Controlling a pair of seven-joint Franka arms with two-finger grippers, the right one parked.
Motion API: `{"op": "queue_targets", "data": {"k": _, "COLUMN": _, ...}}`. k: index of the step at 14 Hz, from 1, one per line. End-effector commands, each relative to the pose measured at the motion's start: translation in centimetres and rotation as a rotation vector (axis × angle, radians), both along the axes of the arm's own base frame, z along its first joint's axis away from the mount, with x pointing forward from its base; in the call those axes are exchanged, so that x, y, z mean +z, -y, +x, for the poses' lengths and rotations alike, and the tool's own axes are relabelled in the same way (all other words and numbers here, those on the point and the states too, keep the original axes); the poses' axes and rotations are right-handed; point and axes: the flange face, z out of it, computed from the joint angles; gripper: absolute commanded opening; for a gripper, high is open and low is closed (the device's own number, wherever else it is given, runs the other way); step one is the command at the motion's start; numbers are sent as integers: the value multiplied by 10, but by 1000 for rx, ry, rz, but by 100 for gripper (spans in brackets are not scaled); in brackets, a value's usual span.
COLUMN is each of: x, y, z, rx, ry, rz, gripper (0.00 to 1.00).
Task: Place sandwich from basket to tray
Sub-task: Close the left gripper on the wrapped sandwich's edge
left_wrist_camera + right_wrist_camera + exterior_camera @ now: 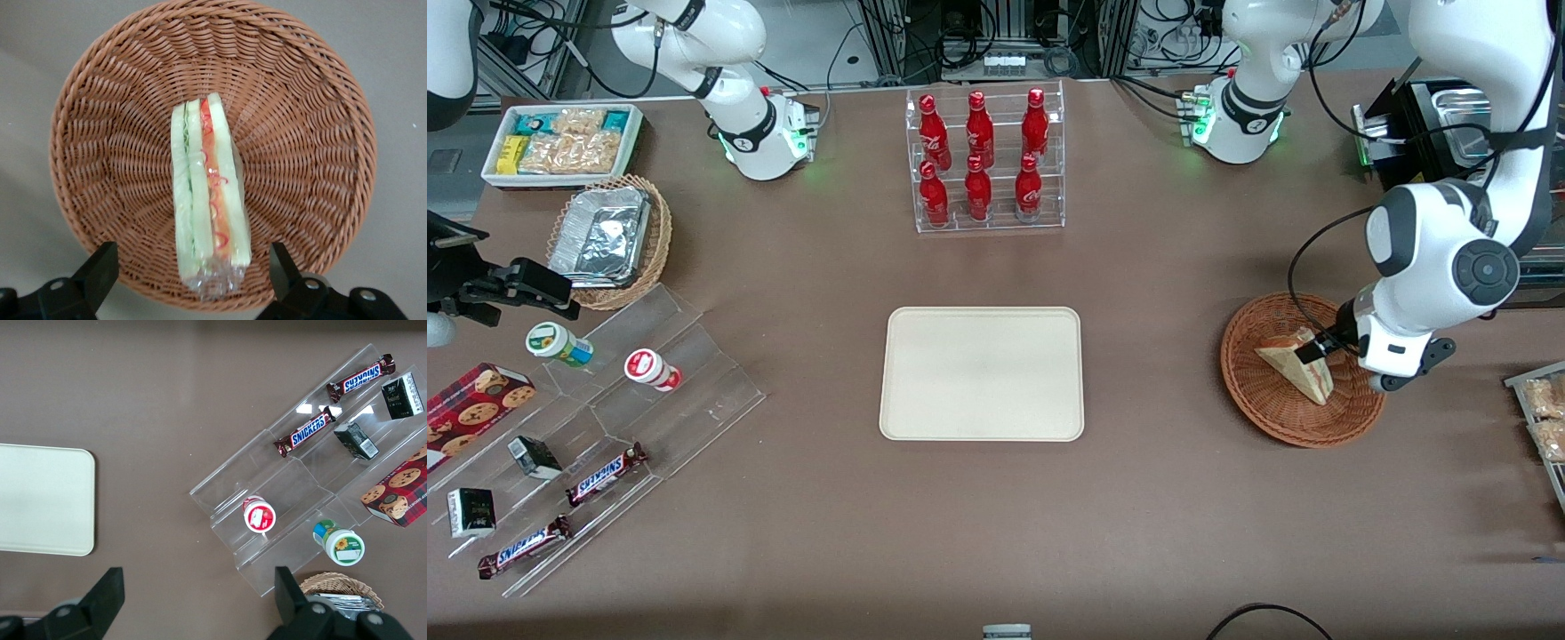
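Note:
I will place the sandwich on the cream-beige tray, so next I will grab it with my left gripper by its clear-wrapped end [215, 272].
The sandwich [1300, 366] is a pale bread wedge lying in the round reddish-brown wicker basket [1258, 396], toward the working arm's end of the table. In the left wrist view the sandwich [208, 193] shows its green and orange-red filling edge, and its clear-wrapped end lies near the basket's [313, 133] rim. My left gripper [1321, 347] hangs just above the sandwich. It is open [190, 273], with one dark finger [100, 267] on each side of the wrapped end and apart from it. The cream-beige tray [981, 373] lies bare at the table's middle and also shows in the right wrist view [43, 500].
A clear rack of red bottles [985, 160] stands farther from the front camera than the tray. A tan basket with foil containers [609, 240], a white snack bin [560, 142] and a clear stepped stand of snacks [605, 427] lie toward the parked arm's end. A snack rack [1543, 418] stands beside the basket.

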Motion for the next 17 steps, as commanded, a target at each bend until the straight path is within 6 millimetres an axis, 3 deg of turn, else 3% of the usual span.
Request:
{"op": "queue_targets", "data": {"k": 1, "x": -29, "y": 9, "z": 4, "rx": 40, "ry": -3, "rz": 2, "gripper": 100}}
{"op": "queue_targets", "data": {"k": 6, "x": -55, "y": 6, "z": 4, "rx": 44, "ry": -18, "rz": 0, "gripper": 100}}
{"op": "queue_targets", "data": {"k": 9, "x": -57, "y": 8, "z": 2, "rx": 43, "ry": -26, "rz": 0, "gripper": 100}}
{"op": "queue_targets", "data": {"k": 11, "x": -57, "y": 10, "z": 1, "rx": 40, "ry": -32, "rz": 0, "gripper": 89}}
{"op": "queue_targets", "data": {"k": 13, "x": -54, "y": 9, "z": -1, "rx": 41, "ry": -57, "rz": 2, "gripper": 68}}
{"op": "queue_targets", "data": {"k": 17, "x": -32, "y": 12, "z": 4, "rx": 36, "ry": -92, "rz": 4, "gripper": 39}}
